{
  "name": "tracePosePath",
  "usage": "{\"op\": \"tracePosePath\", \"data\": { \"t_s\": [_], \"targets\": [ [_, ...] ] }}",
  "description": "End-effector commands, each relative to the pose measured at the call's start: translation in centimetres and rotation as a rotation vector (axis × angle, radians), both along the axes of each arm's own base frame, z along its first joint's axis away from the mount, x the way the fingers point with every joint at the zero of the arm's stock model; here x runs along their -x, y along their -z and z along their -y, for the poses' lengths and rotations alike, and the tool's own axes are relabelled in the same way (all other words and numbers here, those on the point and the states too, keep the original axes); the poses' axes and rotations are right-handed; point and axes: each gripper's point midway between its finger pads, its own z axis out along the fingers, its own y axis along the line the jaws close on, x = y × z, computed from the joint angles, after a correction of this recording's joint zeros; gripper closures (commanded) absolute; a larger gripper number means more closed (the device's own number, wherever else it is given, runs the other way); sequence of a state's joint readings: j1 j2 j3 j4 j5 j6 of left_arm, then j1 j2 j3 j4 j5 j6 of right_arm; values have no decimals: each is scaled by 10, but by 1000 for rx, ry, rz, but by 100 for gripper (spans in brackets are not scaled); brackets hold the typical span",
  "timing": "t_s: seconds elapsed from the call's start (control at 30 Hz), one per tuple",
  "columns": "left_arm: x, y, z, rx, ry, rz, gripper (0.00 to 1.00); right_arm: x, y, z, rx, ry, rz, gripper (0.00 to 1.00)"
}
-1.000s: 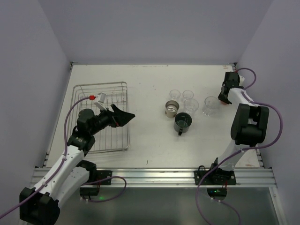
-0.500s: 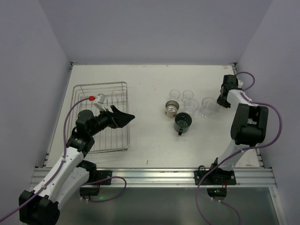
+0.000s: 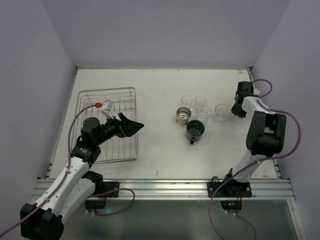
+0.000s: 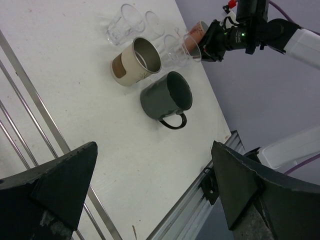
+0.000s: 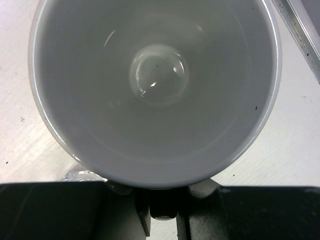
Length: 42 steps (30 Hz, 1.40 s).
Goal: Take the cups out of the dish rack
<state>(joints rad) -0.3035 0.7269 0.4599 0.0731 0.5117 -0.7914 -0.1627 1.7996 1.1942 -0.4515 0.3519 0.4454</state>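
Observation:
The orange-red cup is upright and low at the table and would stand beside the rightmost clear glass, so my right gripper should open its fingers.
The silver wire dish rack lies at the left with no cups showing in it; its wires show in the left wrist view. My left gripper is open and empty over the rack's right edge. My right gripper is shut on the orange-red white-lined cup, low beside the rightmost clear glass; the cup also shows in the left wrist view. Other clear glasses, a beige-brown cup and a dark handled mug stand on the table.
The white table is walled by purple panels on three sides. A metal rail runs along the near edge. Purple cables loop beside both arms. The table's right edge strip runs close to the held cup.
My right gripper with the cup has shifted slightly nearer and leftward, close beside the rightmost clear glass. The left arm has hardly moved.

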Motion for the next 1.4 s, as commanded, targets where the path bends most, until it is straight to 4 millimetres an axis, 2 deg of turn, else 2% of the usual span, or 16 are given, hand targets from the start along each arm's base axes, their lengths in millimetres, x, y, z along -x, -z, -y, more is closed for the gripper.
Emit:
{"op": "tracePosePath", "data": {
  "t_s": [0.0,0.27,0.37,0.57,0.7,0.77,0.83,0.87,0.93,1.07,1.1,1.13,1.2,1.3,1.33,1.37],
  "targets": [
    [7,4,2,-10,36,-1,0,20,-4,2,23,25,-38,91],
    [9,5,-1,-17,34,-4,0,23,-3,-2,2,22,-26,57],
    [9,7,-2,-20,33,-11,0,24,-2,-5,-10,18,-14,48],
    [9,9,-2,-23,35,-15,0,31,-4,-9,-25,28,15,44],
    [8,11,-2,-23,39,-22,0,44,-9,-9,-25,71,32,44],
    [7,14,-2,-29,39,-29,0,49,-21,-10,-23,92,72,44],
    [6,16,-1,-34,41,-33,0,62,-21,-11,-19,120,72,44],
    [6,16,-1,-37,47,-31,0,66,-32,-10,-11,132,103,44],
    [5,17,-1,-45,54,-33,0,76,-37,-14,-19,133,113,44],
    [2,22,-4,-77,35,-35,0,84,-70,-38,-18,78,204,44],
    [1,22,-4,-79,32,-33,0,87,-83,-53,-21,34,236,44],
    [1,20,-5,-79,29,-30,0,89,-89,-59,-30,20,249,43],
    [3,25,-6,-96,25,-64,0,94,-106,-85,-47,-64,283,43],
    [1,22,-8,-92,8,-60,0,102,-120,-115,-107,-172,313,41],
    [1,22,-8,-94,7,-63,0,106,-131,-124,-138,-209,362,40],
    [0,22,-8,-97,6,-64,0,108,-129,-141,-212,-273,383,39]
  ]
}}
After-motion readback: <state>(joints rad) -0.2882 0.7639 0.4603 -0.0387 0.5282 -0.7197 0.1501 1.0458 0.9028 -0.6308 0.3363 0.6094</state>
